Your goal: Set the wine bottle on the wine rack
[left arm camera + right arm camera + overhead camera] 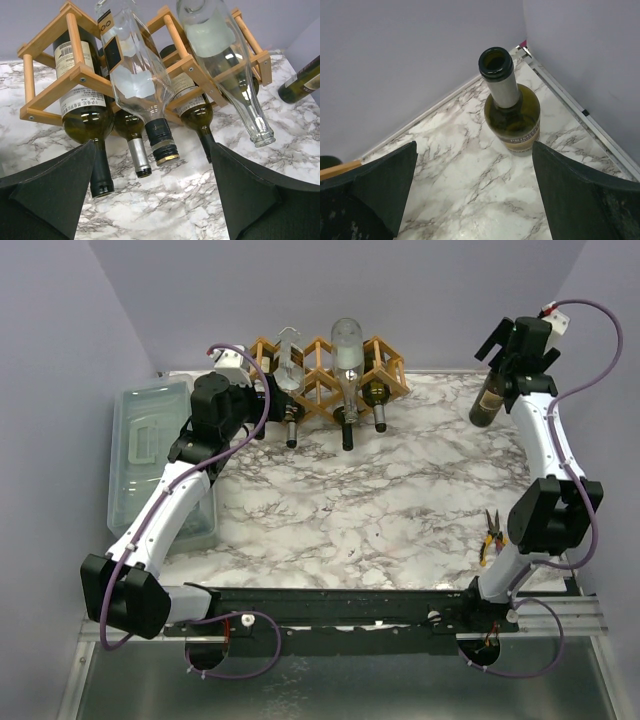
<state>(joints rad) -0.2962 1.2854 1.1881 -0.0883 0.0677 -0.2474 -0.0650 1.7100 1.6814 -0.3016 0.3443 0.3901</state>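
The wine bottle should be picked up by its wide body (485,408) (516,122) once my right gripper reaches it, so that its neck stays free for my left gripper.
The wine bottle (489,399), dark green with an open mouth and a tan label, stands upright at the table's far right corner. It also shows in the right wrist view (513,114) and at the right edge of the left wrist view (301,81). My right gripper (512,368) (475,200) is open and empty, above and just short of the bottle. The wooden wine rack (385,358) (50,94) stands at the back centre and holds several bottles, two of them clear. My left gripper (268,405) (152,195) is open and empty, facing the rack's left side.
A grey-green lidded plastic box (150,455) lies along the left edge beside the left arm. Yellow-handled pliers (490,536) lie near the right arm's base. Walls close in on the back and both sides.
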